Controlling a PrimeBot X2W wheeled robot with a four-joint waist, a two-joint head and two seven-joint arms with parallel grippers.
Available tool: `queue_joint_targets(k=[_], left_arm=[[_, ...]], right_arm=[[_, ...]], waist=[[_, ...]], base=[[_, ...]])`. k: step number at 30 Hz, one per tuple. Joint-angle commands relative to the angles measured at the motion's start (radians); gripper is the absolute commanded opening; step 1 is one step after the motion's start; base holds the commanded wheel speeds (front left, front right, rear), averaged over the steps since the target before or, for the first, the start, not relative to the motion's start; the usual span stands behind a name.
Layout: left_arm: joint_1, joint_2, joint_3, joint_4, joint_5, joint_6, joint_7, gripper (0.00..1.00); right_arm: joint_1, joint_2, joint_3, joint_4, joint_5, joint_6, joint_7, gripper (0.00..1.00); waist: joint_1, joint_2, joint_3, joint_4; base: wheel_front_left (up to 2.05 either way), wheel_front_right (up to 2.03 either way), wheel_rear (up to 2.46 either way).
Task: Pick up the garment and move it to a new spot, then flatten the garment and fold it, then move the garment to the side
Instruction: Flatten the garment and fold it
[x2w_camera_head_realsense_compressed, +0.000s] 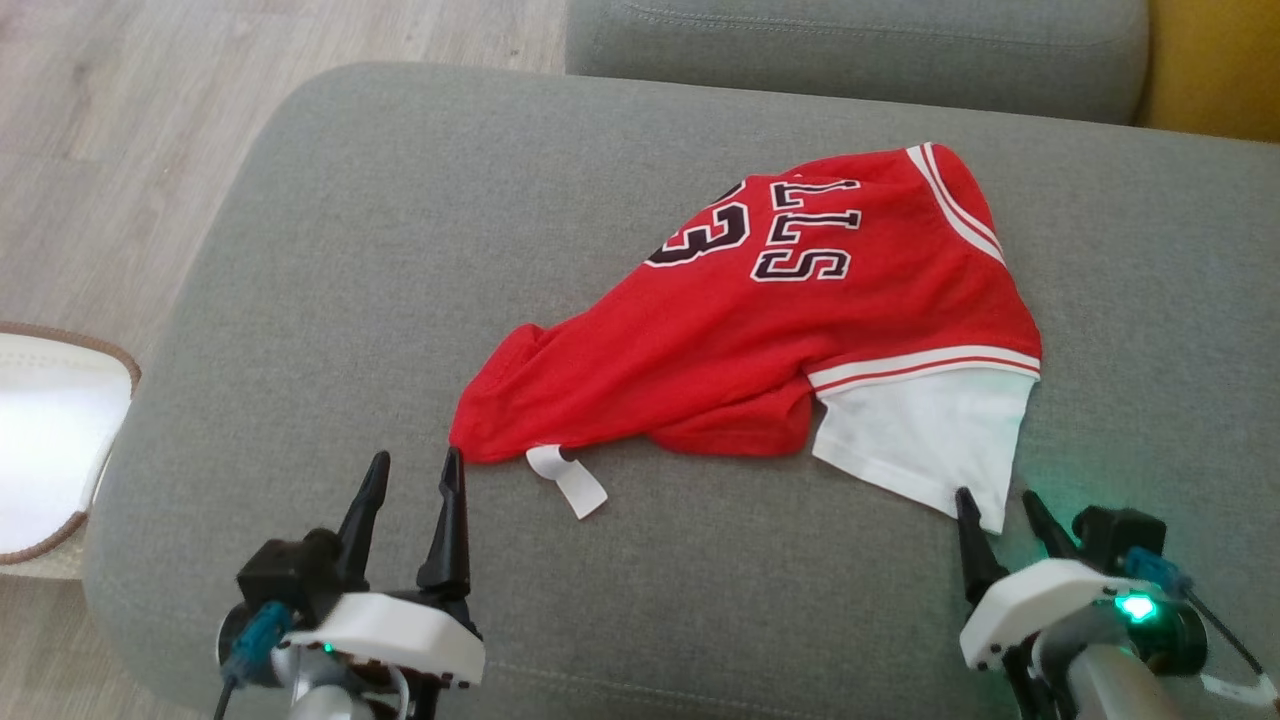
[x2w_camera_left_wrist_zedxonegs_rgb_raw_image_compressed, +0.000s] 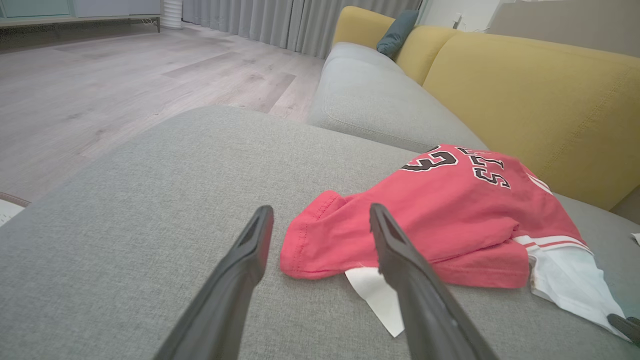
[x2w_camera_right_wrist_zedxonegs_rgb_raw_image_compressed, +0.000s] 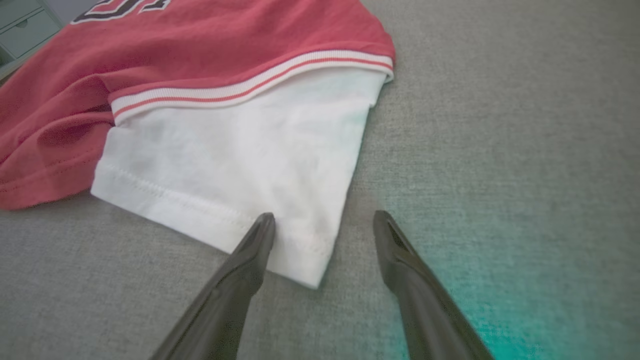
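Note:
The right gripper pinches the white sleeve by its hem corner (x2w_camera_head_realsense_compressed: 994, 518) next. That grab is for moving and flattening the red jersey (x2w_camera_head_realsense_compressed: 720, 324).
The garment (x2w_camera_head_realsense_compressed: 800, 330) is a red jersey with black-and-white lettering, a striped trim and a white sleeve. It lies crumpled on the grey cushion (x2w_camera_head_realsense_compressed: 330, 300). My left gripper (x2w_camera_head_realsense_compressed: 415, 470) stands open at the near left, its fingertips just short of the red corner (x2w_camera_left_wrist_zedxonegs_rgb_raw_image_compressed: 305, 250) and the white label (x2w_camera_head_realsense_compressed: 570, 480). My right gripper (x2w_camera_head_realsense_compressed: 995, 505) is open at the near right, its jaws on either side of the white sleeve's corner (x2w_camera_right_wrist_zedxonegs_rgb_raw_image_compressed: 310, 265). The gap between the left gripper's jaws is empty.
A second grey cushion (x2w_camera_head_realsense_compressed: 850, 40) lies beyond, with a yellow backrest (x2w_camera_left_wrist_zedxonegs_rgb_raw_image_compressed: 525, 100) along the right. Wooden floor (x2w_camera_head_realsense_compressed: 110, 130) lies to the left, where a white round object with a brown rim (x2w_camera_head_realsense_compressed: 50, 440) stands near the cushion's edge.

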Motion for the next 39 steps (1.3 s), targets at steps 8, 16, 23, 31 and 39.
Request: queue_joint_targets(k=[8, 16, 23, 31, 39], left_arm=[[-0.046, -0.001, 0.042, -0.035, -0.006, 0.009, -0.005, 1.0], [-0.046, -0.001, 0.041, -0.039, -0.006, 0.007, -0.005, 1.0], [-0.038, -0.001, 0.016, -0.034, -0.007, -0.005, -0.005, 1.0], [-0.04, -0.001, -0.052, 0.044, -0.039, -0.042, 0.0, 1.0], [-0.098, -0.001, -0.082, 0.128, -0.098, -0.043, 0.002, 1.0]], right_arm=[[-0.076, -0.004, 0.053, 0.089, -0.003, 0.007, -0.002, 0.0], [-0.095, -0.004, -0.064, 0.049, -0.067, 0.007, -0.049, 0.0], [-0.034, -0.004, -0.208, -0.125, -0.148, 0.007, -0.027, 0.0], [0.027, -0.004, -0.225, -0.292, -0.129, 0.007, 0.035, 0.0], [0.044, -0.004, -0.169, -0.368, -0.077, 0.007, 0.07, 0.0]], waist=[[0.0, 0.0, 0.004, -0.01], [0.0, 0.0, 0.018, -0.05], [0.0, 0.0, 0.044, -0.078], [0.0, 0.0, 0.065, -0.097], [0.0, 0.0, 0.093, -0.119]], base=[[0.0, 0.0, 0.0], [0.0, 0.0, 0.0], [0.0, 0.0, 0.0], [0.0, 0.0, 0.0], [0.0, 0.0, 0.0]])
